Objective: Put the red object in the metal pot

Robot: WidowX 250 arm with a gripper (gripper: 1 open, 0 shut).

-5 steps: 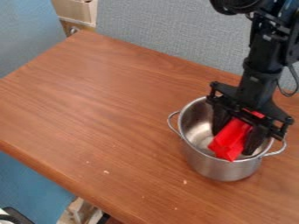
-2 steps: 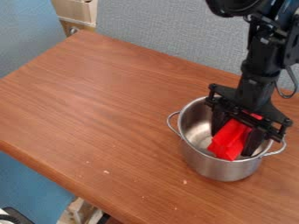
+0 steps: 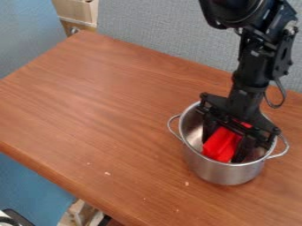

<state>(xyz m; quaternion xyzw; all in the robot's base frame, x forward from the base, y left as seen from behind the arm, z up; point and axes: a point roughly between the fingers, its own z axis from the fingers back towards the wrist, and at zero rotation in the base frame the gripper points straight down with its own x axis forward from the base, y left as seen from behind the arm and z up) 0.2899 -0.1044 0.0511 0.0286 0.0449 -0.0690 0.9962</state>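
The red object sits below the metal pot's rim and would stay there if my gripper opened now, so it is time to release the object.
The metal pot (image 3: 213, 168) stands on the wooden table toward its right side, nearer the back edge, shiny, with small loop handles at its sides. My gripper (image 3: 236, 132) points straight down into the pot's mouth, its black fingers below the rim. It is shut on the red object (image 3: 223, 144), whose lower end shows inside the pot between the fingers. Whether the red block touches the pot's bottom is hidden by the pot wall.
The brown wooden table (image 3: 94, 97) stretches to the left of the pot. A pale wooden piece (image 3: 78, 11) stands past the far left corner against the blue wall. The table's front edge runs well away from the pot.
The gripper has sunk deeper into the pot with the red object, and less of the block shows above the rim than before.
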